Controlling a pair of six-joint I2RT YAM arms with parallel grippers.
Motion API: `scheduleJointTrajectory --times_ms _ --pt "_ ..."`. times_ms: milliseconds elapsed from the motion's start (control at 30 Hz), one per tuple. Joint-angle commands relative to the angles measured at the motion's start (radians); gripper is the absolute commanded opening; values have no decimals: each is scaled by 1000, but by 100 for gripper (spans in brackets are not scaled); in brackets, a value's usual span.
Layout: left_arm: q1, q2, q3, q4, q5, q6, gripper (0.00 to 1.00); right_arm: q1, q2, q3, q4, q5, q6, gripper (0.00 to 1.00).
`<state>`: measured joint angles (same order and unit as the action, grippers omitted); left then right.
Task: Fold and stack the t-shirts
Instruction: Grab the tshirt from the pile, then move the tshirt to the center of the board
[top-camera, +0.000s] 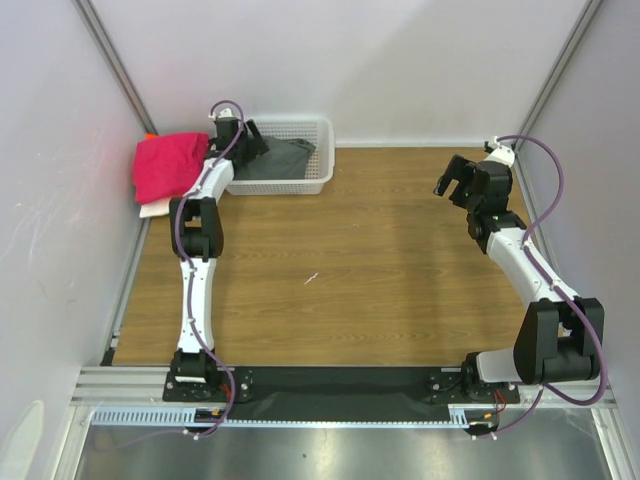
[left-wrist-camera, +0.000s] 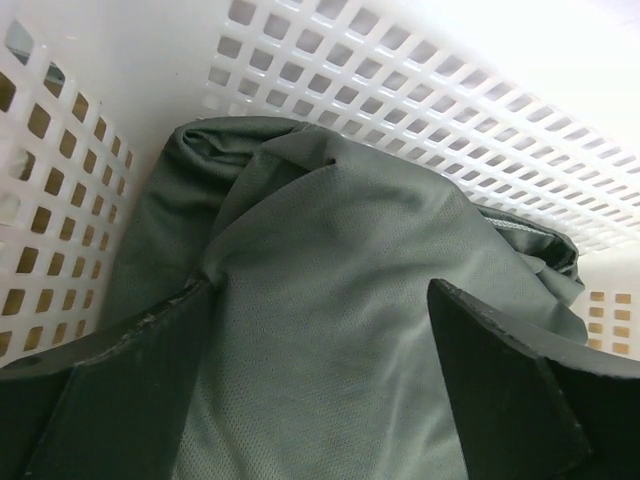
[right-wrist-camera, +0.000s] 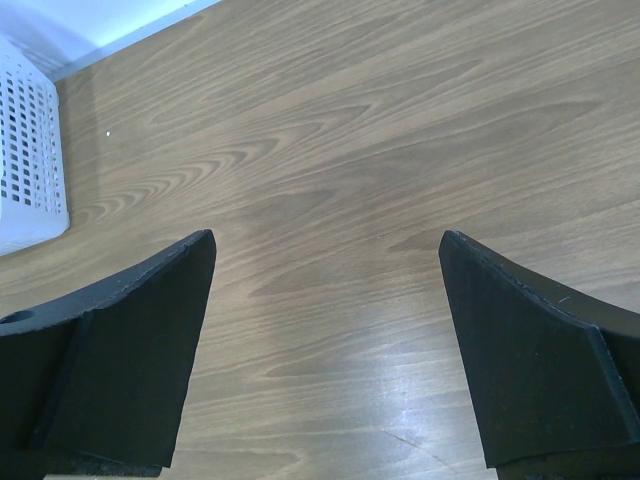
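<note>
A fold of the grey cloth is between the open fingers of my left gripper, so I should close them now and they would hold the fold.
A crumpled dark grey t-shirt (top-camera: 288, 160) (left-wrist-camera: 340, 240) lies inside the white mesh basket (top-camera: 318, 130) (left-wrist-camera: 420, 90). My left gripper (top-camera: 250, 138) (left-wrist-camera: 320, 290) reaches down into the basket and stands open, one finger on each side of a fold of the grey cloth, with the fingertips (left-wrist-camera: 190, 310) touching it. Left of the basket a magenta-pink t-shirt (top-camera: 165, 165) sits folded on a white one (top-camera: 155, 208), and a sliver of orange (top-camera: 150, 135) shows behind them. My right gripper (top-camera: 452, 180) (right-wrist-camera: 325, 240) hangs open over bare wood at the back right, holding nothing.
The wooden table (top-camera: 350, 270) runs between the two arms. White walls and metal posts close the left, back and right sides. A corner of the basket (right-wrist-camera: 30, 150) shows at the left edge of the right wrist view.
</note>
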<state>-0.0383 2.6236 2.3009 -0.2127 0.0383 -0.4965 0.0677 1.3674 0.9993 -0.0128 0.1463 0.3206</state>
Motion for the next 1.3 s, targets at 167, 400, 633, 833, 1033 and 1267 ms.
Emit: scheduleJointTrajectory --times_ms 167,400,633,833,1033,1267 --pt "3 33 54 22 63 -88 55 -3 -5 45 22 24 -9 100" --pt "3 -16 45 53 35 -76 0 -3 -28 44 16 49 -22 100" --pt "-6 -279 -26 205 127 -22 0 -2 -45 27 16 12 0 100" --pt "-50 -531 -97 366 172 1 0 -3 -91 -1 16 -2 18 100" --pt "-279 -729 -109 279 -159 655 0 -3 -224 -76 17 -19 28 100" --pt "-535 -928 -227 225 -376 970 0 -5 -352 -111 -82 3 28 100"
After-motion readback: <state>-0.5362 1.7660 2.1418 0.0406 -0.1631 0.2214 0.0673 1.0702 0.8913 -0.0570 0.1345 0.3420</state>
